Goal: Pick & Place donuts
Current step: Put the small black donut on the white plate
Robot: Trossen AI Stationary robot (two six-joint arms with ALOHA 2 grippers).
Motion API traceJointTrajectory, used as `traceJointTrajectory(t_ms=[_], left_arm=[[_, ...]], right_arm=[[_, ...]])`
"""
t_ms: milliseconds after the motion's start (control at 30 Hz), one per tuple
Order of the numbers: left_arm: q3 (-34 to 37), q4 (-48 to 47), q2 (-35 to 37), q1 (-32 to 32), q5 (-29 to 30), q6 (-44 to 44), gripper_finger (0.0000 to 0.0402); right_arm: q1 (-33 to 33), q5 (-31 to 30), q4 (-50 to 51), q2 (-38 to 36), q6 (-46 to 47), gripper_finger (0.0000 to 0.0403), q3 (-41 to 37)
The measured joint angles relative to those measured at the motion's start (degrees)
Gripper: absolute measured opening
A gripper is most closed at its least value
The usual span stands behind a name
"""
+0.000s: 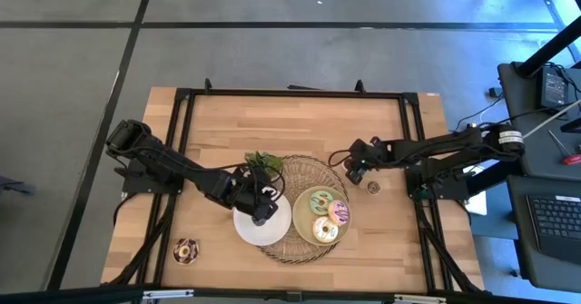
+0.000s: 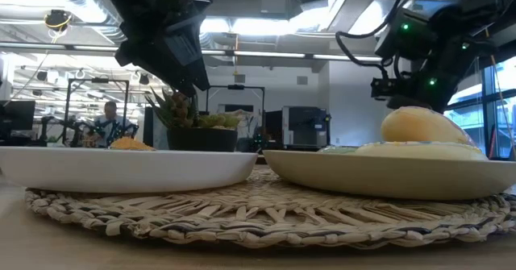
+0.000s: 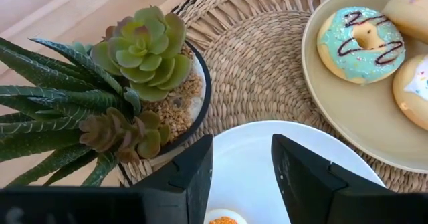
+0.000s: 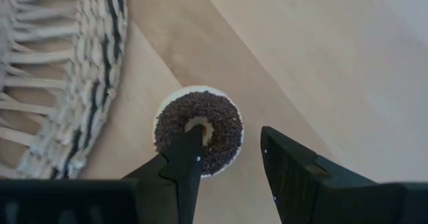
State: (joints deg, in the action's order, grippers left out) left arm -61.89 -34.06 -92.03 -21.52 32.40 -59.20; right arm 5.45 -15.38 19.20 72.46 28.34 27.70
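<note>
My right gripper grabs the mini brown donut by its sprinkled ring (image 4: 226,136) beside the hole next, to pick and place it.
My left gripper (image 3: 242,147) hangs open over the white plate (image 3: 254,167), on which a mini orange donut (image 3: 224,218) lies between the fingers, below them. My right gripper (image 4: 231,134) is open above a mini brown donut (image 4: 198,132) that lies flat on the bare wood (image 1: 373,187) just right of the woven mat. One fingertip shows in front of that donut's hole. In the low view this gripper (image 2: 411,60) is close above the table. The pale-green plate (image 1: 304,215) carries a green donut (image 3: 361,35), a pink one (image 1: 339,211) and a white-yellow one (image 1: 325,230).
A potted spiky plant (image 3: 144,83) stands on the woven mat (image 1: 300,250), close beside my left gripper. A chocolate donut (image 1: 186,250) lies on the table near its near left corner. Black frame rails (image 1: 290,93) run along the table's edges.
</note>
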Motion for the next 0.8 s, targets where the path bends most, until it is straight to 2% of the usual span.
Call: traceJointTrajectory(t_ms=[300, 667, 800], left_arm=[[0.0, 0.0, 0.0, 0.0, 0.0, 0.0, 0.0152], [0.0, 0.5, 0.0, 0.0, 0.2, 0.0, 0.0151], [0.0, 3.1, 0.0, 0.0, 1.4, 1.1, 0.0152]], right_arm=[[0.0, -0.2, -2.5, 4.1, -0.4, 0.0144, 0.0], [0.0, 0.0, -2.6, 3.6, -7.7, 0.0017, 0.7], [-0.4, 0.0, -3.1, 3.4, -12.7, 0.0019, 5.5]])
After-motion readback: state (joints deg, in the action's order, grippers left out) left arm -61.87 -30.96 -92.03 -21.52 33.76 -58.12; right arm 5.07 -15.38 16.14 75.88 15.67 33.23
